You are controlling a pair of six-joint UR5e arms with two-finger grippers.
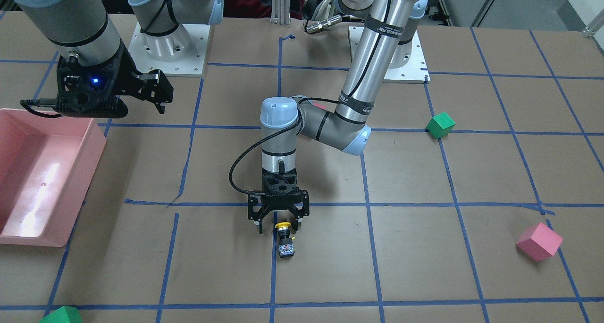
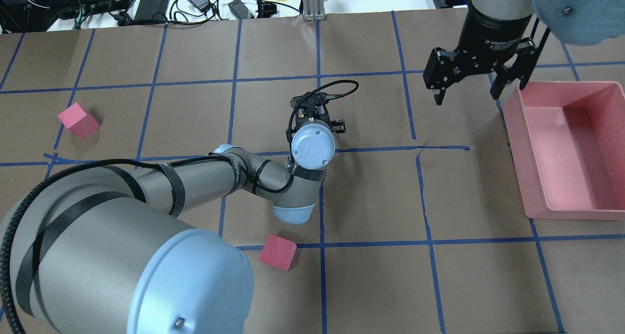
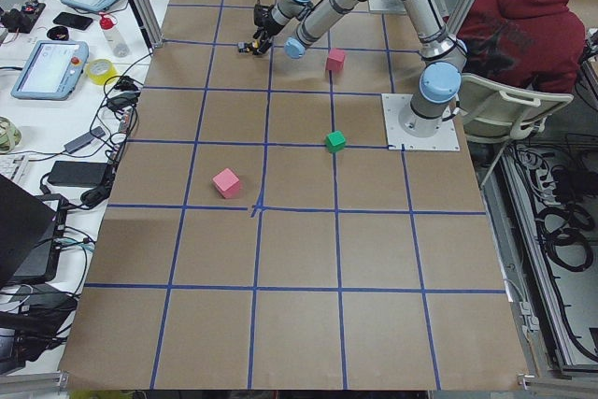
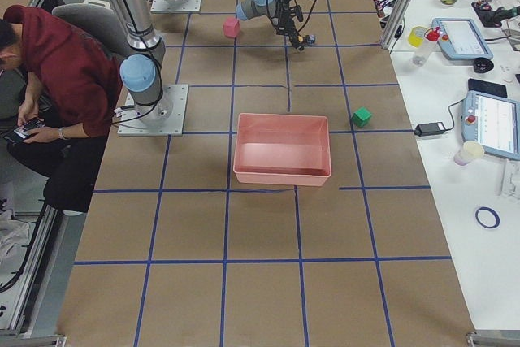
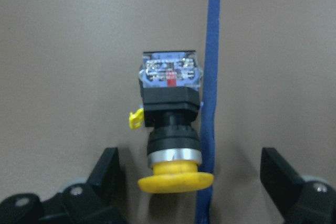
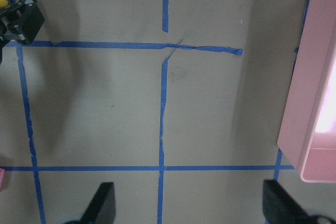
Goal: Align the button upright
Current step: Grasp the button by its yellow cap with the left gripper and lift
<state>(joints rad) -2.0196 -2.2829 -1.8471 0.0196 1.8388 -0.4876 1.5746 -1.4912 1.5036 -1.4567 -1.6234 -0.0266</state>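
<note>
My left gripper picks up the button by its yellow cap [image 1: 282,225] next, so that the button's grey-blue base [image 1: 286,249] stays free to stand on the tabletop.
The button [image 1: 285,240] lies on its side on the brown table, next to a blue tape line, with its yellow cap toward the robot and its grey-blue base away from it. In the left wrist view the button [image 5: 170,124] lies lengthwise, its cap between the two fingertips. My left gripper [image 1: 278,227] [image 5: 191,182] is low over the table and open, a finger on each side of the cap without touching it. In the overhead view the wrist hides the button. My right gripper [image 2: 468,95] [image 6: 191,208] is open and empty, held above the table beside the pink bin.
A pink bin [image 2: 537,177] [image 1: 94,157] stands on the robot's right. Pink cubes [image 2: 78,120] [image 2: 277,252] and green cubes [image 1: 440,124] [image 1: 61,316] lie scattered, all well away from the button.
</note>
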